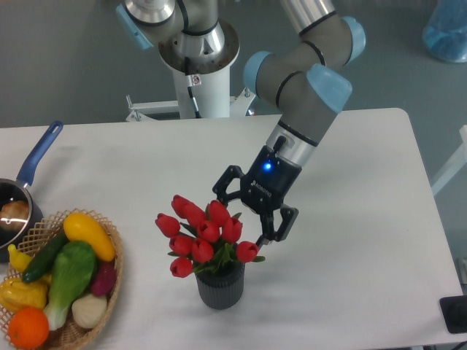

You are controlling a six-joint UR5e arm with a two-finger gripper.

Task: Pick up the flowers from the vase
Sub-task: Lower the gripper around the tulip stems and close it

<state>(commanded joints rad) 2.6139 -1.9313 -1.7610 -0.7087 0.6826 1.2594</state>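
Note:
I need to pick the flowers (201, 233) up from the vase (220, 286), so next I should grab the flowers' stems just below the red buds with my gripper.
The flowers (201, 233) are a bunch of red tulip buds with green leaves, standing in the vase (220, 286), a small dark grey ribbed pot near the table's front edge. My gripper (241, 219) is open and hangs just behind and to the right of the buds. Its left finger (221, 191) is behind the top buds and its right finger (276, 224) is beside the rightmost bud. The fingertips are partly hidden by the flowers. It holds nothing that I can see.
A woven wicker basket (113, 281) with toy vegetables and fruit stands at the front left. A blue-handled saucepan (22, 191) sits at the left edge. The arm's white base (197, 73) stands behind the table. A dark object (454, 315) lies at the front right corner.

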